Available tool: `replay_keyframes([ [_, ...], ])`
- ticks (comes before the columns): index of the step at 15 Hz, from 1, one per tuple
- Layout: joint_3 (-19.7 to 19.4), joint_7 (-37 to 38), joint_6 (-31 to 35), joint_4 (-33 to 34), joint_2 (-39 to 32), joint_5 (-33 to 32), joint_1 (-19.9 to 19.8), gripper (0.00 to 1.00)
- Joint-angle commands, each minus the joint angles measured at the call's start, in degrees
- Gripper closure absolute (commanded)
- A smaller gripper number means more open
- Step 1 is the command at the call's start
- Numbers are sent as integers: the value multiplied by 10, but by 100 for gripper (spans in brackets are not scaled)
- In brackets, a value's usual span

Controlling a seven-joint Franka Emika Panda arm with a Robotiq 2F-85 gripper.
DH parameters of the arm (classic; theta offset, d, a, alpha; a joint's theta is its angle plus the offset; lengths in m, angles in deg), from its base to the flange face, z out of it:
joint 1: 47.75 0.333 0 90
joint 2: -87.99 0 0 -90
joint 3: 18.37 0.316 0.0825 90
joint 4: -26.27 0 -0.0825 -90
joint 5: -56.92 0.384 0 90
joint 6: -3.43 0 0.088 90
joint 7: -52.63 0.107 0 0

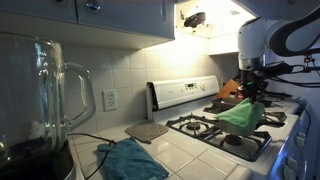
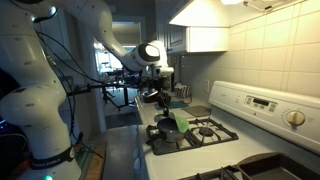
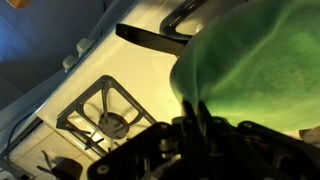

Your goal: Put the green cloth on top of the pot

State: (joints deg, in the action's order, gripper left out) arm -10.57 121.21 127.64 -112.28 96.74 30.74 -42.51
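Note:
My gripper should open now, because the green cloth [image 1: 240, 116] hangs low and the dark handle runs in under the cloth, so the cloth would land here.
The green cloth [image 1: 240, 116] hangs over the stove's near right burners, pinched at its top by my gripper [image 1: 251, 97]. It also shows in an exterior view [image 2: 180, 121] below the gripper [image 2: 165, 102]. In the wrist view the cloth [image 3: 255, 65] fills the right side, and the shut fingers [image 3: 196, 122] grip a fold of it. The silver pot sits on the burner under the cloth and shows plainly in the second exterior view.
A darker teal cloth [image 1: 131, 160] and a flat grey mat [image 1: 147, 130] lie on the tiled counter beside the stove [image 1: 200, 125]. A glass blender [image 1: 38, 100] stands close at the left. A dark handle [image 3: 150, 38] and a bare burner grate [image 3: 108, 120] show in the wrist view.

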Motion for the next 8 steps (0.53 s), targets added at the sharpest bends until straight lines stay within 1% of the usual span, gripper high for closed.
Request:
replay_keyframes([
  [1,8,13,-7,-15,21,-5,-6,98],
  [2,9,14,-9,-14,20,-5,-6,90],
  [3,9,14,-9,-14,20,-5,-6,66],
  [4,9,15,-8,-14,20,-6,-6,65],
  [5,9,16,-8,-14,20,-6,-6,62],
  [7,11,19,-9,-14,22,-7,-5,51],
  [8,11,21,-9,-14,22,-8,-5,43],
])
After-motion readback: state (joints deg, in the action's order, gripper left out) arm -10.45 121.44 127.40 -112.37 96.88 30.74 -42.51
